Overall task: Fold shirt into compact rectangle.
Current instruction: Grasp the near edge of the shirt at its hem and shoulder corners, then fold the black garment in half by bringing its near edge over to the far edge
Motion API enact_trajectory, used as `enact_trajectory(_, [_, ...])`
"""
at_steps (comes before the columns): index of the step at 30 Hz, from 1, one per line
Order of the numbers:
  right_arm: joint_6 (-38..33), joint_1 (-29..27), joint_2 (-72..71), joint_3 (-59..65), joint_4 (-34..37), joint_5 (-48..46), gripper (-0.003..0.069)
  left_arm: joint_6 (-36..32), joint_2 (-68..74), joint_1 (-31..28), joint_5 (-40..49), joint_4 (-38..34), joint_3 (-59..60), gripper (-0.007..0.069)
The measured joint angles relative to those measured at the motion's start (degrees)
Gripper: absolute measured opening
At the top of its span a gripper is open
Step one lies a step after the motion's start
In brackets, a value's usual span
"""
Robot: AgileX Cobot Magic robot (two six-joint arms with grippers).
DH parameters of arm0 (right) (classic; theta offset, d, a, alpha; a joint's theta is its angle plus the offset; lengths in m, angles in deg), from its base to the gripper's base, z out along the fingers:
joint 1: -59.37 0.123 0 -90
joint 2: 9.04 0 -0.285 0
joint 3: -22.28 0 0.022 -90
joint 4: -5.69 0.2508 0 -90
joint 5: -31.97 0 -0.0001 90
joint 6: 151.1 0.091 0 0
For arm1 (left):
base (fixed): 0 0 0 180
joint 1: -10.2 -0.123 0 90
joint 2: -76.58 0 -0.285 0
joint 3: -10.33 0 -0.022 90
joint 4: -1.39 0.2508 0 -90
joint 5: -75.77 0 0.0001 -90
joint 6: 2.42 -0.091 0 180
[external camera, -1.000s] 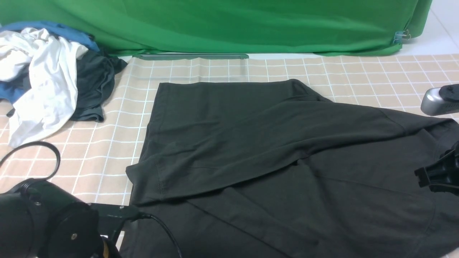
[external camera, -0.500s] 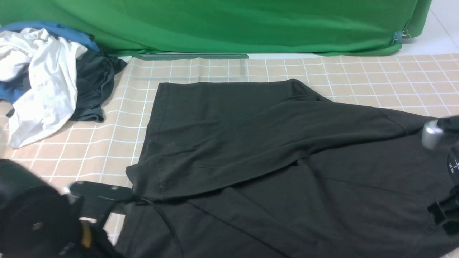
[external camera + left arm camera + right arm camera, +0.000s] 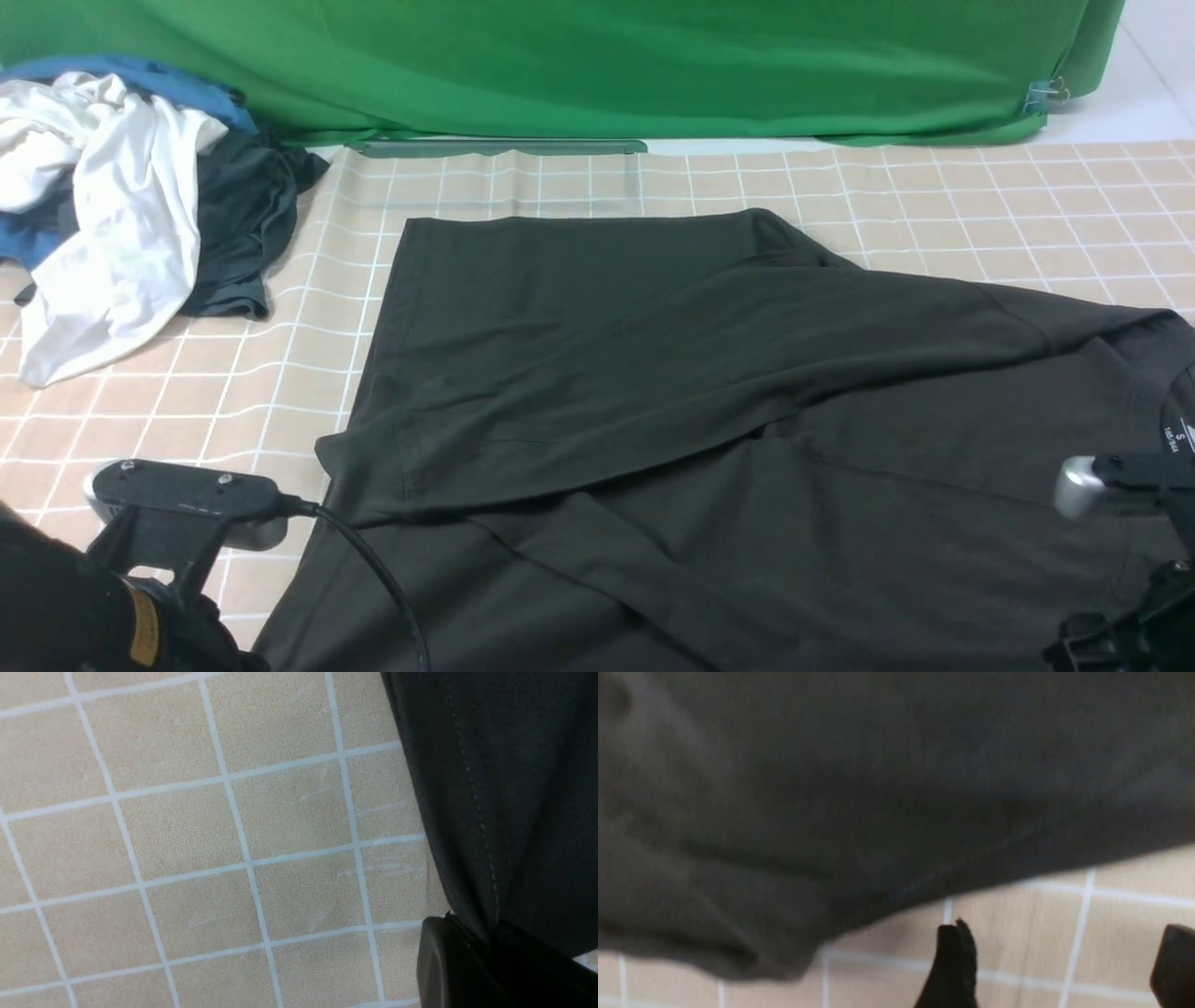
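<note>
The black shirt's body needs to be folded toward a compact rectangle, so my right gripper should grab the shirt by its near edge [image 3: 956, 880] at the shoulder end next.
The black shirt [image 3: 709, 373] lies spread over the checked table, with one side folded diagonally across its body. Its white neck label [image 3: 1178, 435] shows at the right; the chest logo is hidden. My left gripper [image 3: 486, 934] is shut on the shirt's stitched hem [image 3: 472, 788] at the near left corner, the cloth pinched between the dark fingers [image 3: 448, 961]. My right gripper [image 3: 1064, 966] is open just off the shirt's edge [image 3: 896, 812], with only tablecloth between its fingers [image 3: 955, 961]. In the front view the right arm [image 3: 1120, 485] sits low at the near right.
A pile of white, blue and dark grey clothes [image 3: 121, 205] lies at the far left. A green backdrop [image 3: 607, 65] hangs behind the table, with a grey bar [image 3: 495, 147] at its foot. Bare checked tablecloth [image 3: 233, 392] shows left of the shirt.
My right arm has dropped from the far right towards the near edge. The left arm has risen, and the shirt's near left corner has shifted left with it.
</note>
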Motion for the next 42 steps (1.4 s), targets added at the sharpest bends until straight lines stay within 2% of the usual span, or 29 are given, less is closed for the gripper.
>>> enact_trajectory(5, [1.08, 0.00, 6.61, 0.00, 0.07, 4.95, 0.0573, 0.07, 0.00, 0.00, -0.49, -0.21, 0.00, 0.0032])
enact_trajectory(12, [1.91, 0.00, 11.90, -0.66, -0.44, 5.78, 0.0559, 0.13, 0.00, 0.00, -0.86, -0.73, 0.00, 0.0032])
enact_trajectory(15, [1.59, -0.19, 12.20, -0.73, -1.55, 5.72, 0.0444, 0.23, 0.00, 0.00, -0.92, -0.73, 0.00, 0.0032])
enact_trajectory(17, [0.43, -0.50, 12.20, -0.73, -2.60, 6.37, 0.0313, 0.24, 0.00, 0.00, -1.07, -0.73, 0.00, 0.0032])
enact_trajectory(19, [-2.14, -0.49, 12.20, -0.78, -2.47, 7.69, 0.0127, 0.44, 0.00, 0.00, -1.56, -0.73, 0.00, 0.0032])
enact_trajectory(21, [-3.55, -0.49, 11.94, -1.16, -1.71, 7.97, 0.0067, 1.02, 0.00, 0.00, -1.63, -1.10, -0.10, 0.0032])
enact_trajectory(27, [-5.20, -0.49, 9.56, -1.97, -2.38, 5.88, 0.0055, 1.36, -0.12, 0.00, 0.91, -0.73, -2.56, 0.0032])
enact_trajectory(36, [-5.20, -0.49, 4.07, -2.45, -5.38, -2.55, 0.0057, 1.47, -0.21, 0.00, 3.87, -0.17, -7.00, 0.0032])
enact_trajectory(42, [-4.90, -0.49, 3.96, -2.45, -6.69, -1.86, 0.0053, 1.49, -0.21, 0.00, 3.92, 0.02, -7.00, 0.0033])
